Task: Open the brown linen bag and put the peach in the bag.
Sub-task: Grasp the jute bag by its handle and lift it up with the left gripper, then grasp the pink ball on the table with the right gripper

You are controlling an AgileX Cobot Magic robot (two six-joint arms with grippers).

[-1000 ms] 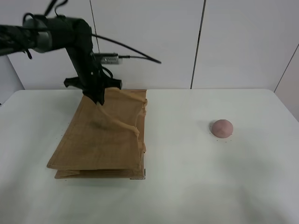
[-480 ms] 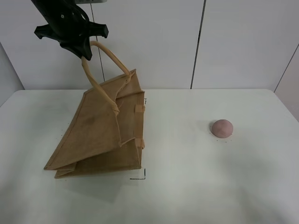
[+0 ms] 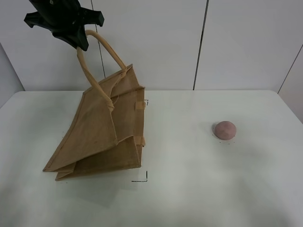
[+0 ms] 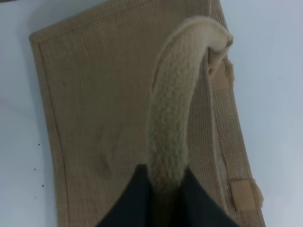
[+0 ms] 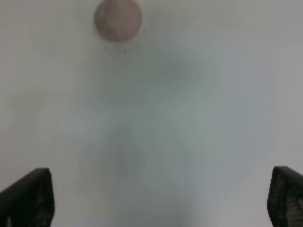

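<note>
Next, my right gripper picks up the peach by its round sides to put the peach [image 3: 225,129] into the open brown linen bag.
The brown linen bag [image 3: 104,137] lies on the white table [image 3: 189,189] at the left, with its upper side pulled up and its mouth facing right. My left gripper [image 3: 78,42] is shut on one lighter loop handle [image 3: 102,49] and holds it high above the bag. The left wrist view shows the handle [image 4: 175,118] pinched between the dark fingers [image 4: 137,198], over the bag's cloth [image 4: 94,118]. The peach [image 3: 225,129] sits on the table at the right, apart from the bag. My right gripper [image 5: 156,189] is open and empty, and the peach [image 5: 118,19] lies ahead of it.
A small black corner mark [image 3: 142,178] is on the table by the bag's near right corner. White wall panels [image 3: 236,42] stand behind the table. The right arm does not show in the exterior view.
My left gripper has risen with the handle from the flat bag to high above it. The bag's upper side has lifted and its mouth has spread. The peach has not moved.
</note>
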